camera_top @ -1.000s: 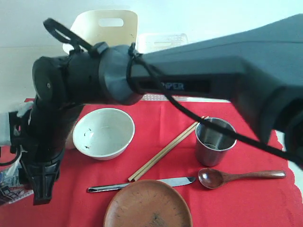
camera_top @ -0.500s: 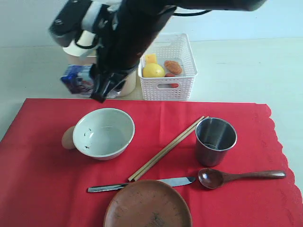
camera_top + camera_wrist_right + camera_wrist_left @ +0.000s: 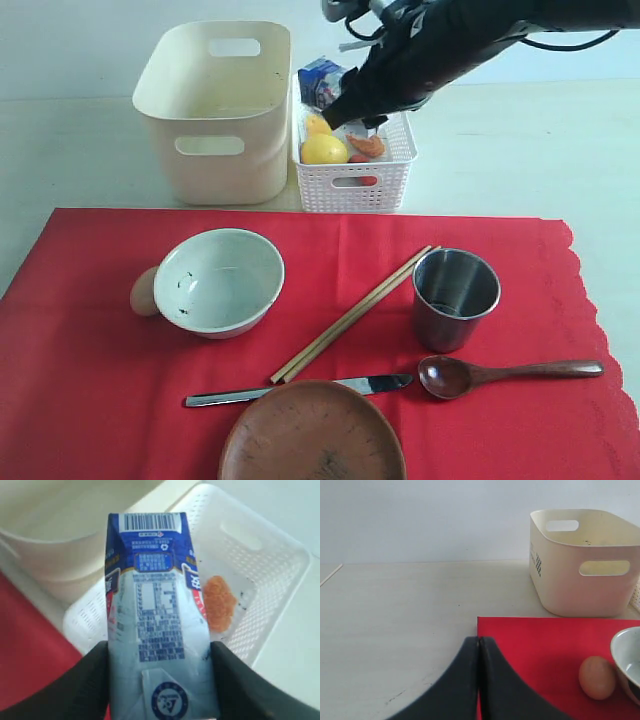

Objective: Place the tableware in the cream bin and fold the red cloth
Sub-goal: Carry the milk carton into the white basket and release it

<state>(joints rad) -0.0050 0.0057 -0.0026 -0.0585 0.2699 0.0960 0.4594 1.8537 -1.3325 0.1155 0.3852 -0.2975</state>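
The small milk carton (image 3: 320,80) hangs above the white lattice basket (image 3: 355,185). My right gripper needs to keep holding the carton and lower it about 7 cm first, as it's too early to let go.
On the red cloth (image 3: 90,400) lie a white speckled bowl (image 3: 220,282), wooden chopsticks (image 3: 350,315), a steel cup (image 3: 456,298), a dark wooden spoon (image 3: 510,372), a metal knife (image 3: 300,389) and a brown plate (image 3: 312,436). The cream bin (image 3: 215,115) stands behind the cloth, also seen as the cream bin (image 3: 582,565) in the left wrist view. My right gripper (image 3: 159,655) is shut on a small milk carton (image 3: 155,610), holding the carton (image 3: 320,80) over the white lattice basket (image 3: 355,185). My left gripper (image 3: 479,641) is shut and empty, at the red cloth's corner (image 3: 530,645).
An egg (image 3: 144,292) rests on the cloth, touching the bowl's left side. The lattice basket holds a lemon (image 3: 324,150), a piece like fried chicken and a small red item. Bare pale table (image 3: 395,605) lies left of the cloth and behind both bins.
The right arm has swung from the cloth's front left up to the back. It now carries the milk carton over the lattice basket.
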